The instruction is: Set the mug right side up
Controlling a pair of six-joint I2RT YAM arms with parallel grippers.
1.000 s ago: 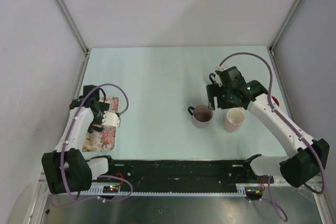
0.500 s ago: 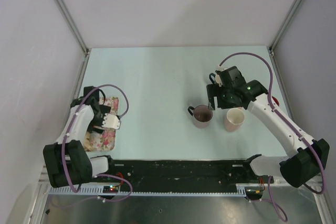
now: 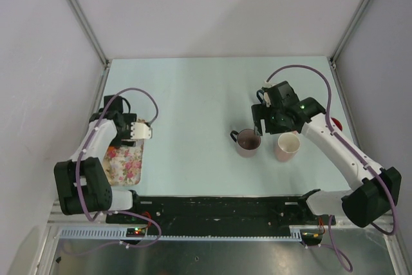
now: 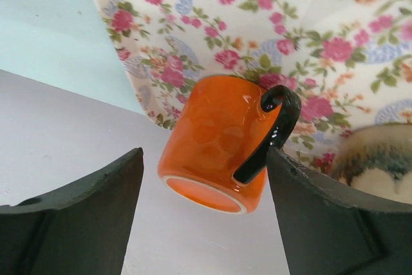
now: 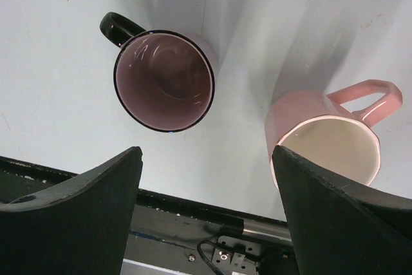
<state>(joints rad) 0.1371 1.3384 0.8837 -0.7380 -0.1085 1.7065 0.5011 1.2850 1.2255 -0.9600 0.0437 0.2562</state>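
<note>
The orange mug [image 4: 215,136] has to be handed over and turned upright. My left gripper will grab it by its black handle [image 4: 277,134] next, which leaves the mug's body free.
An orange mug [image 4: 215,136] with a black handle stands upside down, base up, on the edge of a floral tray [image 4: 335,24]. My left gripper [image 4: 205,175] is open and hovers just above it, with a finger on each side and neither touching. In the top view the left gripper [image 3: 140,132] is at the far end of the tray [image 3: 125,164] and hides the mug. My right gripper [image 3: 260,124] is open and empty, above a dark pink mug [image 3: 248,142] that stands upright.
A light pink mug [image 3: 287,147] stands upright next to the dark pink mug [image 5: 163,80]. It shows at the right of the right wrist view [image 5: 328,140]. A brownish cup [image 4: 376,159] sits on the tray beside the orange mug. The enclosure's left wall [image 4: 58,152] is close.
My left gripper has moved away from me, from over the tray's middle to its far end. The right arm and both pink mugs have not moved.
</note>
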